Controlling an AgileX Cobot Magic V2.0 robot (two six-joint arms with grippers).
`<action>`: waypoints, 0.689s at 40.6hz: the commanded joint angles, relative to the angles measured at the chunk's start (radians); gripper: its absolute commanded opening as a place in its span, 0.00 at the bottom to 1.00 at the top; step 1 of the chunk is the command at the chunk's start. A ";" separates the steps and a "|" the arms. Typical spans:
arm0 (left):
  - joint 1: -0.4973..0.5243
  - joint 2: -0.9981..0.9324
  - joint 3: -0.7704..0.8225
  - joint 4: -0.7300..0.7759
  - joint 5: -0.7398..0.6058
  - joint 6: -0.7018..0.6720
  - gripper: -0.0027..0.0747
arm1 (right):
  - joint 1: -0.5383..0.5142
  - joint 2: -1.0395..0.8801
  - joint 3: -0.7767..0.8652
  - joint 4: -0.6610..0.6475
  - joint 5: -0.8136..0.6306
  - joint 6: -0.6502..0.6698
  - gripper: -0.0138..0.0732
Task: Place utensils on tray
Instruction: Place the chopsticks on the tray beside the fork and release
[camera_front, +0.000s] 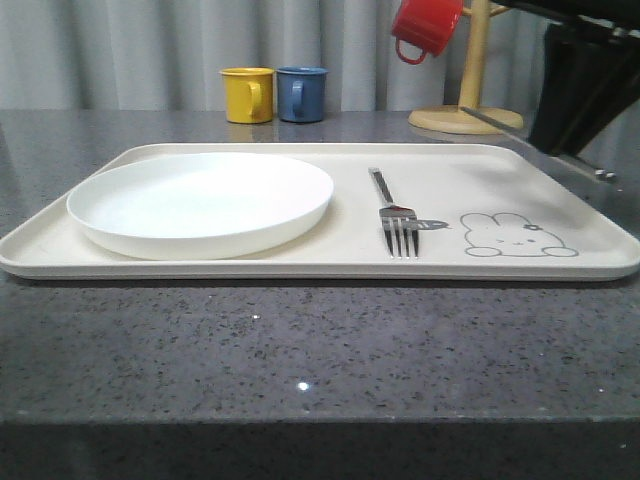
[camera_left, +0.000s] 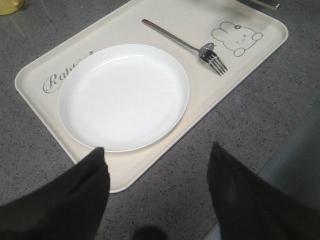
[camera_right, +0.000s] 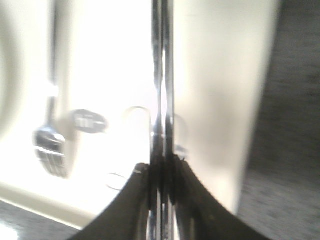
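The silver chopsticks hang above the cream tray's side edge (camera_front: 590, 212), so my right gripper should lower the chopsticks onto the tray before releasing them.
The cream tray (camera_front: 300, 268) lies on the grey table with a four-tined fork (camera_front: 397, 222) on it, next to the rabbit drawing (camera_front: 515, 235). Above the tray's far right side my right gripper (camera_right: 161, 167) is shut on a pair of flat silver chopsticks (camera_right: 162, 75), which stick out past its fingertips. In the front view the chopsticks (camera_front: 490, 120) slant under the dark right arm (camera_front: 575, 90). My left gripper (camera_left: 157, 160) hangs open over the table by the tray's corner (camera_left: 125, 182), with nothing between its fingers. The fork (camera_left: 185, 45) also lies in that view.
A white round plate (camera_front: 200, 205) takes up the tray's left half. Behind the tray stand a yellow mug (camera_front: 247, 95), a blue mug (camera_front: 302, 94) and a wooden mug stand (camera_front: 470, 110) with a red mug (camera_front: 425, 27) hanging on it.
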 joint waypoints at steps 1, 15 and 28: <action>-0.008 -0.004 -0.024 0.000 -0.071 -0.013 0.58 | 0.035 -0.014 -0.029 0.047 -0.064 0.043 0.16; -0.008 -0.004 -0.024 0.000 -0.071 -0.013 0.58 | 0.073 0.107 -0.029 0.102 -0.097 0.121 0.17; -0.008 -0.004 -0.024 0.000 -0.071 -0.013 0.58 | 0.094 0.109 -0.031 0.091 -0.108 0.118 0.46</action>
